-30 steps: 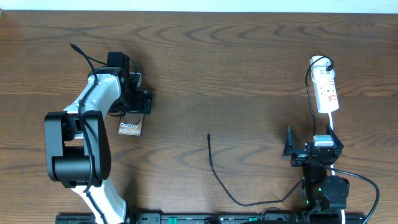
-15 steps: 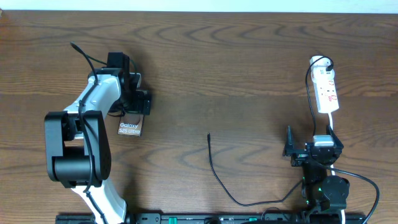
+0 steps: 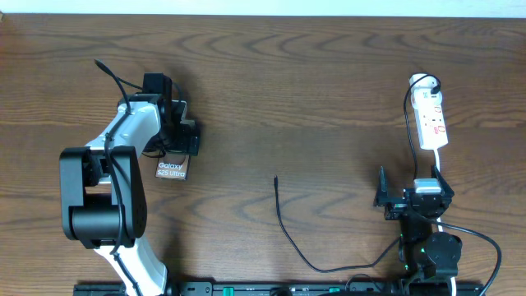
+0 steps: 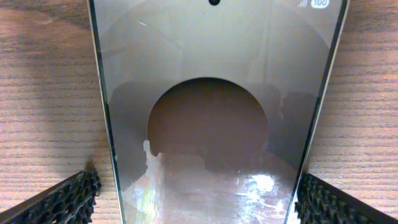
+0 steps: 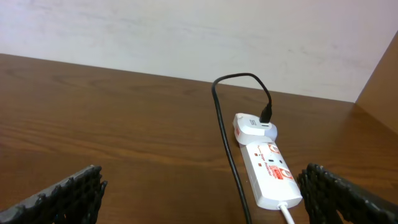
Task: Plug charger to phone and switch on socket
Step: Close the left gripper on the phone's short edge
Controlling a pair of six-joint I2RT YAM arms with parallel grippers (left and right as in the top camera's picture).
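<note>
My left gripper should close on the phone now, because my fingers are down level with the phone's side edges in the left wrist view.
The phone (image 3: 172,169) lies flat on the wooden table, its "Galaxy" lettering showing below my left gripper (image 3: 179,144). In the left wrist view the phone (image 4: 211,93) fills the frame, and my left gripper (image 4: 199,202) is open with one finger on each side of it. The charger (image 3: 279,210) lies loose mid-table, with its tip pointing to the far side. The socket (image 3: 431,119) lies at the far right. My right gripper (image 3: 411,191) is open and empty, just short of the socket (image 5: 268,174).
A black cable (image 5: 227,130) runs from a white plug at the socket's far end back toward my right arm. The socket's white cord (image 5: 287,213) leaves its near end. A pale wall rises behind the table's far edge.
My left gripper has shifted very slightly toward the near side over the phone. The right arm, charger and socket have not moved.
</note>
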